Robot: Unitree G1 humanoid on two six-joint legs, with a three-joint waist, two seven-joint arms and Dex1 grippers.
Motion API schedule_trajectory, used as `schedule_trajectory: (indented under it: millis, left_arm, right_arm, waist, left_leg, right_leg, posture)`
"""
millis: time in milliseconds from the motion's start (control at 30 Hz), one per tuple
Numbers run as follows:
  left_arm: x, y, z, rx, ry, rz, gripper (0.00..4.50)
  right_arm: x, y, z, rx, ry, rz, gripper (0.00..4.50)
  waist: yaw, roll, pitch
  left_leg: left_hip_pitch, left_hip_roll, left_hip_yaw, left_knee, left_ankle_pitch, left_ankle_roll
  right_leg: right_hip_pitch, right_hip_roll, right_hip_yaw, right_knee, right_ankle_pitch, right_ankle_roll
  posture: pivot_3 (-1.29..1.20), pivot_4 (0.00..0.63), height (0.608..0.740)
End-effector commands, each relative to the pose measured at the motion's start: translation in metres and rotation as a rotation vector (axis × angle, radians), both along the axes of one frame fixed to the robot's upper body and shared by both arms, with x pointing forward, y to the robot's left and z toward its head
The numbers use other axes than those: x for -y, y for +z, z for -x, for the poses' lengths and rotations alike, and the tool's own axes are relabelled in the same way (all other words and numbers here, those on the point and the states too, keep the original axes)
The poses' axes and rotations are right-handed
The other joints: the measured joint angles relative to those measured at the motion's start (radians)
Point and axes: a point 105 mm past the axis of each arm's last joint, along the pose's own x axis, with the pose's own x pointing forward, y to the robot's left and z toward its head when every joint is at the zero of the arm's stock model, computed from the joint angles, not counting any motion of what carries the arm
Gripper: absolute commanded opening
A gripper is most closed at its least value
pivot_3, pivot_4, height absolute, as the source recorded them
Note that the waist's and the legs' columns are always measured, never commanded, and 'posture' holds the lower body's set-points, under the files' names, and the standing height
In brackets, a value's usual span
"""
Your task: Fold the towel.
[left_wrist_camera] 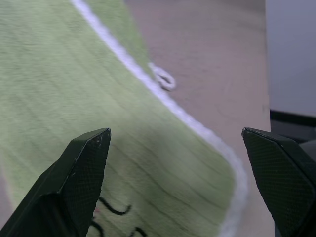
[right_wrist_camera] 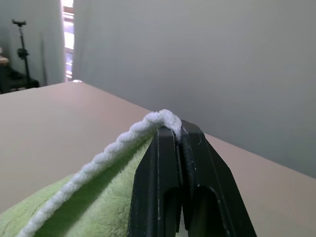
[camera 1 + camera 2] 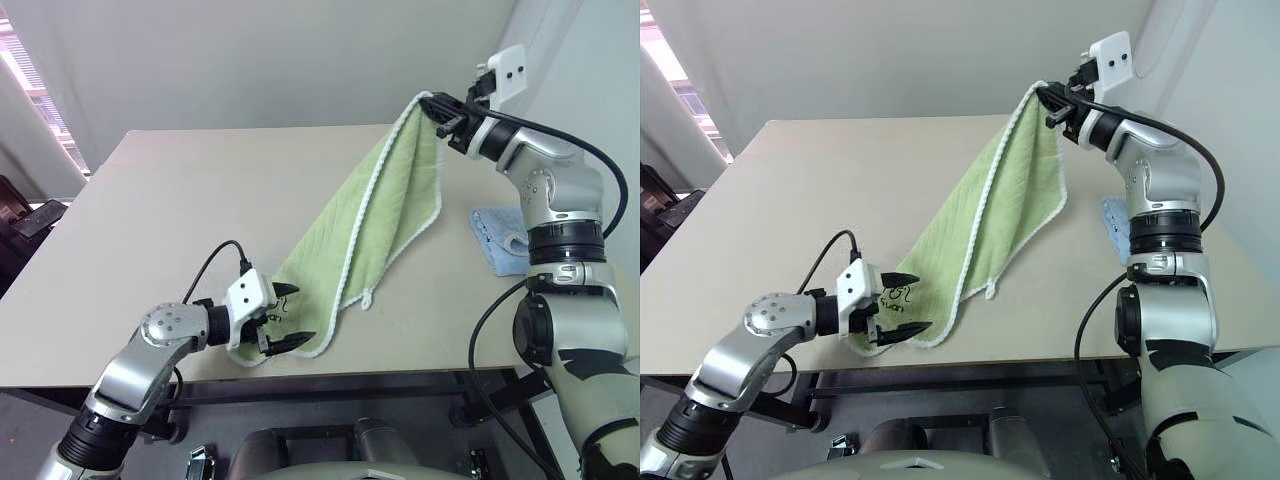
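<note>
My left gripper is open with its fingers above the white-edged corner (image 3: 319,351) of the light green towel (image 3: 385,215) on the tabletop, so it needs to go lower before it closes.
The light green towel (image 3: 385,215) with white edging hangs in a long slope over the table. My right gripper (image 3: 437,108) is shut on its top corner, lifted high at the far right; the right wrist view shows the white edge (image 2: 163,118) pinched between the fingers. The towel's lower corner, with dark embroidered lettering (image 3: 898,296), lies on the table near the front edge. There my left gripper (image 3: 287,316) stands open, one fingertip on each side of that corner, over the cloth (image 1: 148,163). A small white loop (image 1: 164,79) sticks out from the hem.
A smaller light blue cloth (image 3: 497,238) lies on the table at the right, beside my right arm. The beige table (image 3: 150,220) stretches bare to the left and back. A dark object (image 3: 38,216) sits off the table's left edge.
</note>
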Motion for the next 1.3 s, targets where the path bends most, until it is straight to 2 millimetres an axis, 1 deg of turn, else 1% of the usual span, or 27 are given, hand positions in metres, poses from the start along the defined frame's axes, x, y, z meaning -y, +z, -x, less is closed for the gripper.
schedule_trajectory:
  millis: [33, 133, 200, 333, 467, 600, 767, 900, 1100, 1233, 1300]
  left_arm:
    - [0.007, 0.003, -0.003, 0.065, -0.024, -0.015, 4.50]
    - [0.010, 0.006, -0.004, 0.086, -0.043, -0.012, 4.50]
    - [0.011, 0.003, -0.005, 0.079, -0.049, -0.019, 4.50]
    - [0.015, -0.006, -0.008, 0.055, -0.068, -0.036, 4.50]
    - [0.021, -0.007, -0.005, 0.030, -0.133, -0.023, 4.50]
    - [0.026, -0.017, -0.006, -0.001, -0.197, -0.059, 4.50]
    - [0.032, -0.026, -0.003, -0.013, -0.245, -0.087, 4.50]
    - [0.036, -0.029, -0.006, -0.018, -0.232, -0.093, 4.50]
    - [0.033, -0.035, -0.006, -0.072, -0.218, -0.106, 4.50]
    - [0.033, -0.038, -0.009, -0.069, -0.203, -0.124, 4.50]
    - [0.032, -0.040, -0.010, -0.070, -0.198, -0.143, 4.11]
  right_arm:
    - [-0.004, 0.030, 0.001, 0.092, -0.008, -0.004, 0.03]
    - [-0.004, 0.030, 0.000, 0.094, -0.016, 0.009, 0.03]
    - [-0.006, 0.030, -0.001, 0.093, -0.014, 0.012, 0.03]
    - [-0.008, 0.023, -0.002, 0.080, -0.017, 0.043, 0.03]
    - [-0.006, 0.016, -0.005, 0.058, -0.033, 0.057, 0.03]
    - [-0.008, 0.015, -0.005, 0.059, -0.034, 0.065, 0.03]
    - [-0.006, 0.014, -0.005, 0.056, -0.048, 0.063, 0.03]
    - [-0.003, 0.012, -0.005, 0.052, -0.060, 0.059, 0.03]
    - [0.000, 0.012, -0.004, 0.053, -0.073, 0.056, 0.03]
    - [0.004, 0.012, -0.004, 0.054, -0.085, 0.056, 0.03]
    - [0.005, 0.012, -0.003, 0.055, -0.088, 0.055, 0.00]
  waist:
    - [0.000, 0.000, 0.000]
    - [0.000, 0.000, 0.000]
    - [0.000, 0.000, 0.000]
    - [0.000, 0.000, 0.000]
    - [0.000, 0.000, 0.000]
    - [0.000, 0.000, 0.000]
    - [0.000, 0.000, 0.000]
    - [0.000, 0.000, 0.000]
    - [0.000, 0.000, 0.000]
    - [0.000, 0.000, 0.000]
    - [0.000, 0.000, 0.000]
  left_leg:
    - [0.000, 0.000, 0.000, 0.000, 0.000, 0.000]
    - [0.000, 0.000, 0.000, 0.000, 0.000, 0.000]
    - [0.000, 0.000, 0.000, 0.000, 0.000, 0.000]
    - [0.000, 0.000, 0.000, 0.000, 0.000, 0.000]
    - [0.000, 0.000, 0.000, 0.000, 0.000, 0.000]
    - [0.000, 0.000, 0.000, 0.000, 0.000, 0.000]
    - [0.000, 0.000, 0.000, 0.000, 0.000, 0.000]
    - [0.000, 0.000, 0.000, 0.000, 0.000, 0.000]
    - [0.000, 0.000, 0.000, 0.000, 0.000, 0.000]
    - [0.000, 0.000, 0.000, 0.000, 0.000, 0.000]
    - [0.000, 0.000, 0.000, 0.000, 0.000, 0.000]
  right_leg:
    - [0.000, 0.000, 0.000, 0.000, 0.000, 0.000]
    - [0.000, 0.000, 0.000, 0.000, 0.000, 0.000]
    - [0.000, 0.000, 0.000, 0.000, 0.000, 0.000]
    - [0.000, 0.000, 0.000, 0.000, 0.000, 0.000]
    - [0.000, 0.000, 0.000, 0.000, 0.000, 0.000]
    - [0.000, 0.000, 0.000, 0.000, 0.000, 0.000]
    - [0.000, 0.000, 0.000, 0.000, 0.000, 0.000]
    - [0.000, 0.000, 0.000, 0.000, 0.000, 0.000]
    - [0.000, 0.001, 0.000, 0.000, 0.000, 0.000]
    - [0.000, 0.000, 0.000, 0.000, 0.000, 0.000]
    - [0.000, 0.000, 0.000, 0.000, 0.000, 0.000]
  posture:
    - [0.00, 0.000, 0.729]
    - [0.00, 0.000, 0.729]
    - [0.00, 0.000, 0.729]
    - [0.00, 0.000, 0.729]
    - [0.00, 0.000, 0.729]
    - [0.00, 0.000, 0.729]
    - [0.00, 0.000, 0.729]
    - [0.00, 0.000, 0.729]
    - [0.00, 0.000, 0.729]
    - [0.00, 0.000, 0.729]
    - [0.00, 0.000, 0.729]
